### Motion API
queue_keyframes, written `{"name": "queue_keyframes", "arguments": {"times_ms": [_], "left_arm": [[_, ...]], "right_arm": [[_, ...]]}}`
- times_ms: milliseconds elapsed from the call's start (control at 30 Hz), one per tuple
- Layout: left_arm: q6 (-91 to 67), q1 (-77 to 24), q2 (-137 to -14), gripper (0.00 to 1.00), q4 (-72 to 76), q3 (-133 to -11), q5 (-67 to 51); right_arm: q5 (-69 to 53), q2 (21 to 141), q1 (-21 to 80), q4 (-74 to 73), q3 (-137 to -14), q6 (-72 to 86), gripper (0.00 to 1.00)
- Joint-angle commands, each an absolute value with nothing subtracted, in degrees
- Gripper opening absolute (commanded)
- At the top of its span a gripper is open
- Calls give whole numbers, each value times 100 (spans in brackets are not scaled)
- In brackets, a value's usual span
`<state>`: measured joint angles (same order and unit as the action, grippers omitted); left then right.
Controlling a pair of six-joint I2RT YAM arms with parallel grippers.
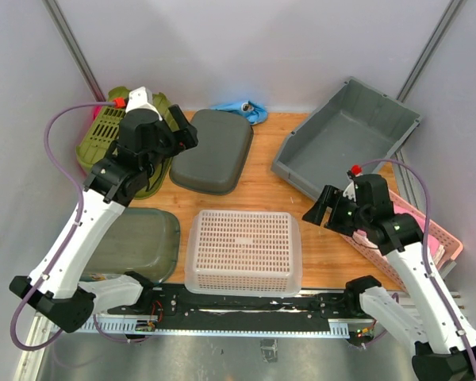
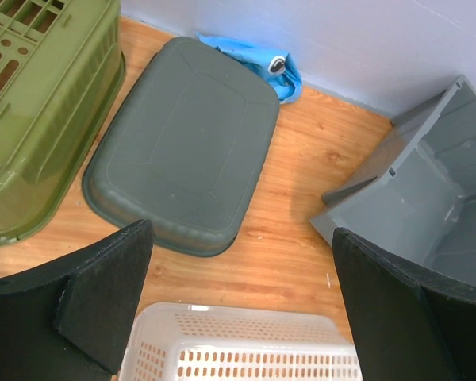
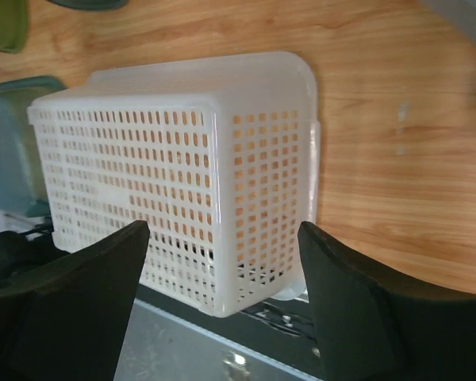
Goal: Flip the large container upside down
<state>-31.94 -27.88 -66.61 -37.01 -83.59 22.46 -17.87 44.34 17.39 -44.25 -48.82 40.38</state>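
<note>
I will next use my right gripper to take the big grey bin [image 1: 345, 139] by its rim facing the dark grey tub, and then I should turn the bin upside down.
A white perforated basket [image 1: 244, 250] lies bottom up at the table's front centre; it also shows in the left wrist view [image 2: 238, 349] and the right wrist view [image 3: 174, 159]. A big grey bin [image 1: 345, 139] sits open side up at the back right, tilted toward the wall [image 2: 428, 182]. My left gripper [image 1: 182, 131] is open and empty, above the dark grey tub [image 1: 213, 151], which lies bottom up [image 2: 182, 143]. My right gripper [image 1: 321, 208] is open and empty, just right of the white basket and apart from it [image 3: 224, 234].
An olive green basket [image 1: 103, 135] lies overturned at the back left [image 2: 40, 103]. A dark green tub [image 1: 139, 242] sits at the front left. A pink basket [image 1: 436, 238] is under my right arm. A blue cloth item [image 1: 242, 109] lies by the back wall.
</note>
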Motion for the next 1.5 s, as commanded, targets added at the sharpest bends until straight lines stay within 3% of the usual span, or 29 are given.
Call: {"name": "queue_keyframes", "arguments": {"times_ms": [0, 333, 533, 767, 967, 1133, 1467], "left_arm": [[-3100, -2752, -6780, 99, -3436, -8316, 2153], [-2817, -3212, -7228, 99, -3256, -7861, 1504], [-2779, -4205, -7140, 99, -2941, -6735, 1109], [-2564, -4474, -6603, 99, -2418, -5727, 316], [-2604, -4505, -6311, 99, -2426, -5501, 149], [-2715, -4516, -6156, 99, -2421, -5425, 211], [-2489, -4518, -6037, 99, -2558, -5394, 26]], "right_arm": [[-650, 4670, 1811, -5666, -5267, 2870, 79], [839, 5706, 1820, -5662, -6573, 2825, 79], [1360, 7179, 1856, -5740, -7981, 3153, 81], [2702, 9098, 1893, -6214, -9961, 3733, 80], [2292, 10789, 1897, -6494, -12232, 3837, 81], [2191, 11779, 1869, -6170, -13251, 4021, 81], [1737, 12778, 1650, -5019, -13237, 4905, 82]]}}
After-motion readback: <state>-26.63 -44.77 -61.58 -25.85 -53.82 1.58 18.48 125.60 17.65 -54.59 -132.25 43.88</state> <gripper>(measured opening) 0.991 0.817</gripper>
